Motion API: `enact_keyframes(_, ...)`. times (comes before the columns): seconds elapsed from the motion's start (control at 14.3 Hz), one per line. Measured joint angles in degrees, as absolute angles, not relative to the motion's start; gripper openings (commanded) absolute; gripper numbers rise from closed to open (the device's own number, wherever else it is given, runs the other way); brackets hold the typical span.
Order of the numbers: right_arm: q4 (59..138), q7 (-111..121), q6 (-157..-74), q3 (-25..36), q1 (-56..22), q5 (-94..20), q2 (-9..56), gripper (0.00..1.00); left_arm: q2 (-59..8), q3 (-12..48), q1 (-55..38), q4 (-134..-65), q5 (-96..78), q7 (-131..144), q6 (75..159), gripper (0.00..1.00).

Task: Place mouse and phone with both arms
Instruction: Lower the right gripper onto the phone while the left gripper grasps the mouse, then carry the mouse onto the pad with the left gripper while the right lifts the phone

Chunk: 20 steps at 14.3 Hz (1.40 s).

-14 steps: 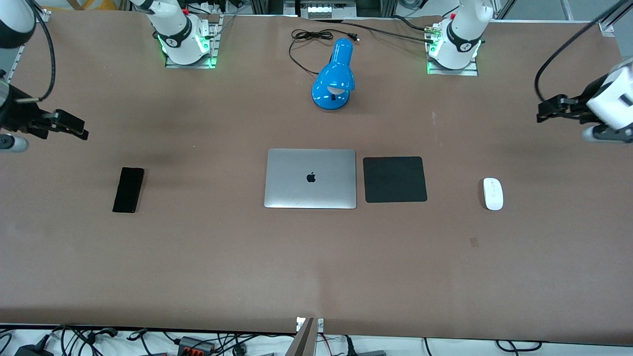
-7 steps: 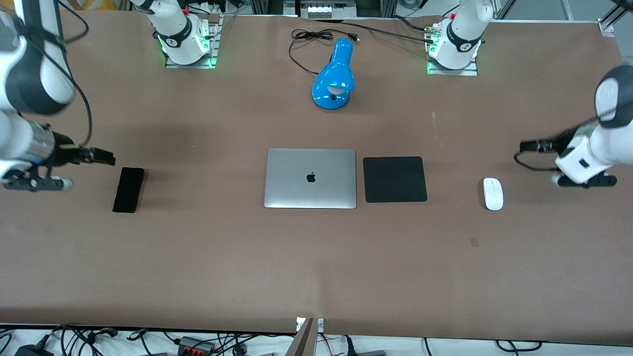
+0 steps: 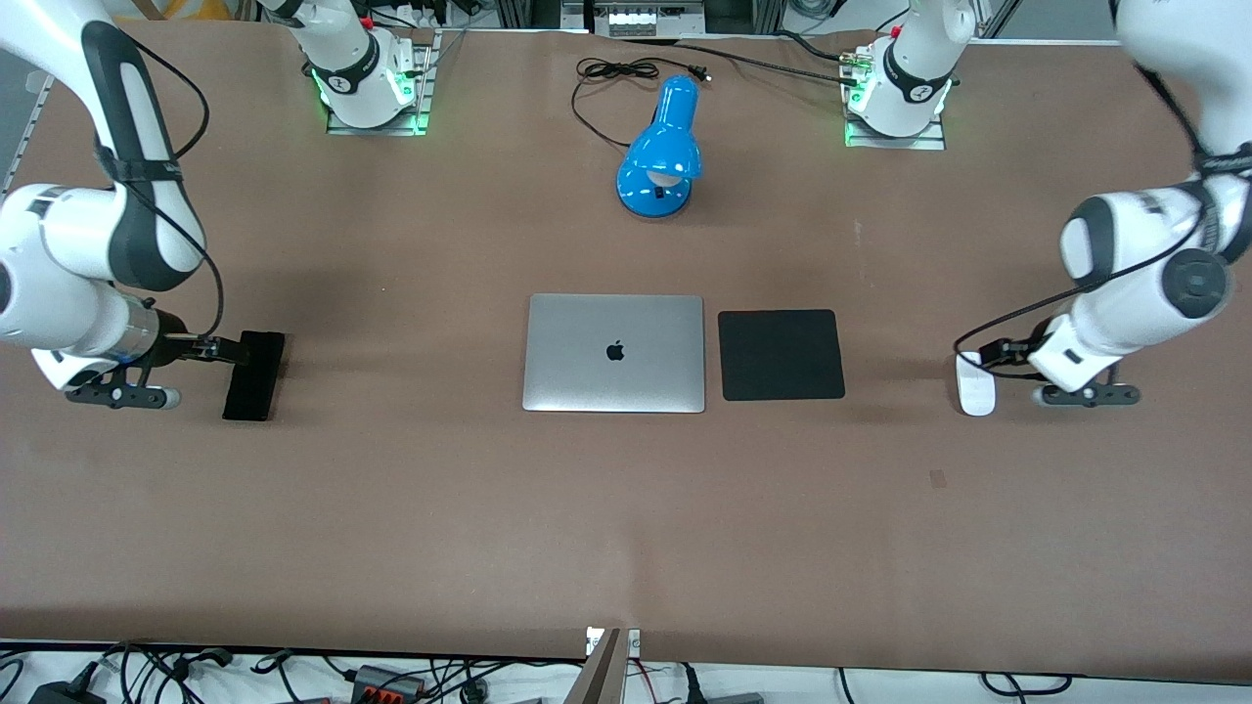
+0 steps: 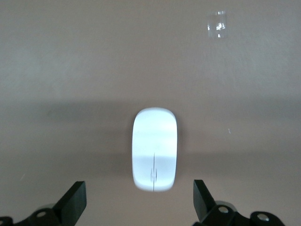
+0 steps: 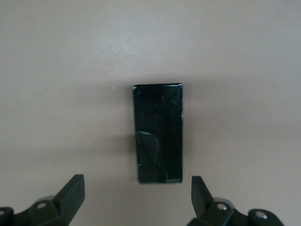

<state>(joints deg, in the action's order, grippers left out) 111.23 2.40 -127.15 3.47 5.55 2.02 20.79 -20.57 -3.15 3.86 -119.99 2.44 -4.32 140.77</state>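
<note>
I will next use my left gripper to grab the mouse by its sides at the button end (image 3: 971,366), so I can put it on the black square pad (image 3: 782,356).
The white oval mouse (image 3: 976,389) lies on the brown table toward the left arm's end. My left gripper (image 3: 986,353) is low over the mouse's end that is farther from the front camera. In the left wrist view the mouse (image 4: 154,149) lies just ahead of the open gripper (image 4: 138,203), not touched. The slim black phone (image 3: 252,383) lies toward the right arm's end. My right gripper (image 3: 231,351) is low over the phone's end that is farther from the front camera. In the right wrist view the phone (image 5: 158,134) lies just ahead of the open gripper (image 5: 136,195).
A closed silver laptop (image 3: 614,353) sits mid-table with a black square pad (image 3: 781,354) beside it toward the mouse. A blue desk lamp (image 3: 663,152) and its black cable (image 3: 606,73) lie farther from the front camera. A small tape mark (image 3: 937,477) is on the table.
Both arms have swung in from the table's ends and come down: the left gripper to the mouse, the right gripper to the phone. Mouse and phone have not moved.
</note>
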Motion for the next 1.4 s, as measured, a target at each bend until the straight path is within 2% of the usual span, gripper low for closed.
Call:
enact_keyframes(0.14,114.4,2.4,-132.3,3.5,7.2,2.1,22.3,1.00,-23.9,-3.1,3.9,-123.5,2.4,-5.2,151.3,1.00)
enact_keyframes(0.28,115.0,2.4,-135.9,3.5,7.8,2.1,24.6,1.00,-26.3,-3.1,4.0,-125.2,2.4,-6.9,157.3,1.00)
enact_keyframes(0.63,114.9,-0.3,-140.9,3.3,7.8,2.1,29.0,1.00,-27.4,-3.1,4.0,-125.5,2.4,-7.7,159.1,1.00)
enact_keyframes(0.77,114.7,-0.8,-141.1,3.0,7.7,2.1,29.8,1.00,-27.6,-3.1,4.0,-125.5,2.4,-7.8,159.1,0.69)
enact_keyframes(0.91,114.3,-0.9,-141.2,2.9,7.6,2.1,30.2,1.00,-27.7,-3.1,4.1,-125.5,2.4,-7.9,159.1,0.45)
enact_keyframes(1.12,113.1,-1.1,-141.2,2.8,7.6,2.1,31.2,1.00,-27.6,-3.1,4.1,-125.5,2.4,-8.2,159.1,0.30)
enact_keyframes(1.26,112.9,-1.1,-141.2,2.8,7.6,2.1,31.9,1.00,-26.9,-2.9,3.9,-125.2,2.4,-8.8,157.5,0.30)
enact_keyframes(1.4,112.8,-1.1,-141.2,2.8,7.5,2.1,32.3,1.00,-24.5,-1.5,3.8,-122.9,2.4,-8.8,149.8,0.32)
